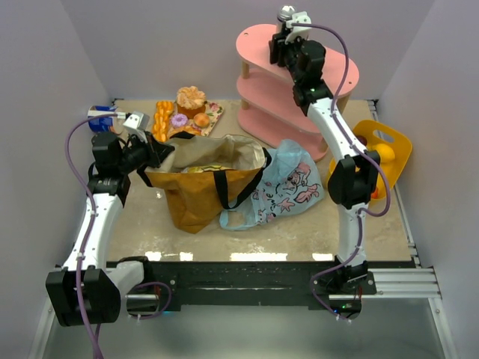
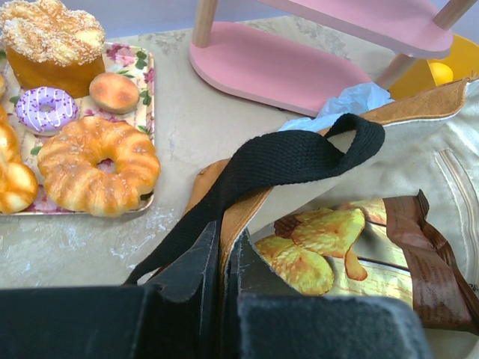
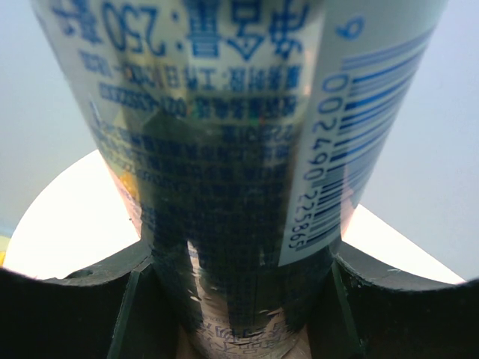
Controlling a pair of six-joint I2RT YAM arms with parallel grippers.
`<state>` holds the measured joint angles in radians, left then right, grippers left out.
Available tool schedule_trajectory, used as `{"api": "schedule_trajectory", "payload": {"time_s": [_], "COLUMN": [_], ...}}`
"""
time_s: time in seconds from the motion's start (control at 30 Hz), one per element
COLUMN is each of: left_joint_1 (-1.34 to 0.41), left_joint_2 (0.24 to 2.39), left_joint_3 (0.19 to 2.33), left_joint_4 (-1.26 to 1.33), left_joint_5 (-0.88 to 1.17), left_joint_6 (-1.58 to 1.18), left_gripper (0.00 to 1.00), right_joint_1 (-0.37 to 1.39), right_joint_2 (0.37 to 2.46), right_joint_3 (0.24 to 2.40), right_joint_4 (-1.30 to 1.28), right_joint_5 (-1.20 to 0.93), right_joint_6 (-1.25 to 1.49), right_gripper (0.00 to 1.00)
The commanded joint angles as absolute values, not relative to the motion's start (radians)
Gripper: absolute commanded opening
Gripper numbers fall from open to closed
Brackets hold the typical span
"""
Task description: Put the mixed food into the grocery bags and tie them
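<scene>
The tall silver can would come up off the top level of the pink shelf if I lifted my right gripper now, because both its fingers are tight against the can's sides.
The tan canvas tote [image 1: 198,187] stands open at the table's middle, with the shiny snack packet [image 2: 329,247] inside it. My left gripper [image 1: 153,153] is shut on the tote's left rim [image 2: 224,254], beside a black strap [image 2: 284,161]. The light-blue plastic bag [image 1: 288,187] lies against the tote's right side. My right gripper [image 1: 283,36] is on the pink shelf's top tier, shut on the upright tall silver can [image 3: 239,149]. The golden ring doughnut [image 2: 97,164] and the small orange bun [image 2: 114,92] lie on a floral tray [image 2: 146,82].
A three-tier pink shelf [image 1: 262,90] stands at the back right. A yellow basket [image 1: 393,146] with fruits is at the right edge. The tray also holds a cupcake [image 2: 52,45], a purple doughnut [image 2: 46,108] and braided bread [image 1: 163,120]. A blue-and-white can [image 1: 99,121] stands at the far left.
</scene>
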<state>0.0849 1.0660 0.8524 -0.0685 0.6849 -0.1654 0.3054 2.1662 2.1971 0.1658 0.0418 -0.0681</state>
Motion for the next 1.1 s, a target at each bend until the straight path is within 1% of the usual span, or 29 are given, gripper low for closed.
{"api": "schedule_trajectory", "payload": {"time_s": [0.0,0.23,0.43,0.6,0.7,0.73,1.07], "left_joint_1": [0.084,0.084,0.083,0.081,0.081,0.081,0.08], "left_joint_2": [1.083,1.088,1.085,1.085,1.081,1.078,1.057], "left_joint_3": [0.853,0.847,0.835,0.825,0.828,0.827,0.827], "left_joint_4": [-0.055,-0.054,-0.038,-0.028,-0.026,-0.026,-0.017], "left_joint_5": [0.706,0.687,0.687,0.687,0.689,0.69,0.704], "left_joint_6": [-0.179,-0.15,-0.137,-0.137,-0.138,-0.138,-0.155], "left_gripper": [0.0,0.0,0.0,0.0,0.0,0.0,0.0], "right_joint_1": [0.301,0.333,0.4,0.489,0.532,0.543,0.655], "right_joint_2": [2.083,1.987,1.971,1.95,1.898,1.864,1.729], "right_joint_3": [2.158,2.108,2.186,2.224,2.175,2.127,1.933], "right_joint_4": [0.202,0.232,0.221,0.192,0.209,0.221,0.264], "right_joint_5": [0.003,-0.046,-0.055,-0.046,-0.049,-0.048,-0.037], "right_joint_6": [-0.031,0.029,0.067,0.031,0.028,0.029,0.024], "right_gripper": [0.0,0.0,0.0,0.0,0.0,0.0,0.0]}}
